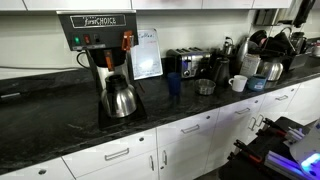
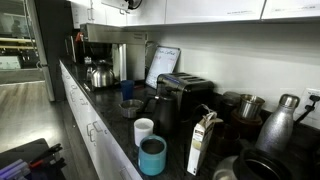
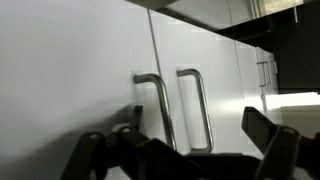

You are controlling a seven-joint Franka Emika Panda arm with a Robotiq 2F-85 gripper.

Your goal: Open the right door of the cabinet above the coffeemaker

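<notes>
The gripper needs to swing open that cabinet door above the coffeemaker, so it should next grab the silver bar handle on the nearer white door beside the seam.
The coffeemaker (image 1: 95, 40) stands on the black counter with its steel carafe (image 1: 120, 97); it also shows in an exterior view (image 2: 79, 46). Only the lower edge of the white wall cabinet (image 1: 170, 4) shows above it, and it runs along the top in an exterior view (image 2: 200, 10). In the wrist view the cabinet's white doors (image 3: 80, 70) fill the frame, with two silver bar handles side by side, one (image 3: 160, 110) and the other (image 3: 200, 105). My gripper (image 3: 195, 135) is open wide and empty, close in front of both handles, which lie between its fingers.
A chrome toaster (image 1: 188, 62), a white sign (image 1: 147, 52), a blue cup (image 1: 174, 83), a white mug (image 1: 238, 83) and a cluster of steel pots (image 1: 265, 50) stand on the counter. White base cabinets (image 1: 120, 155) run below. A teal cup (image 2: 152, 155) stands near the counter's front.
</notes>
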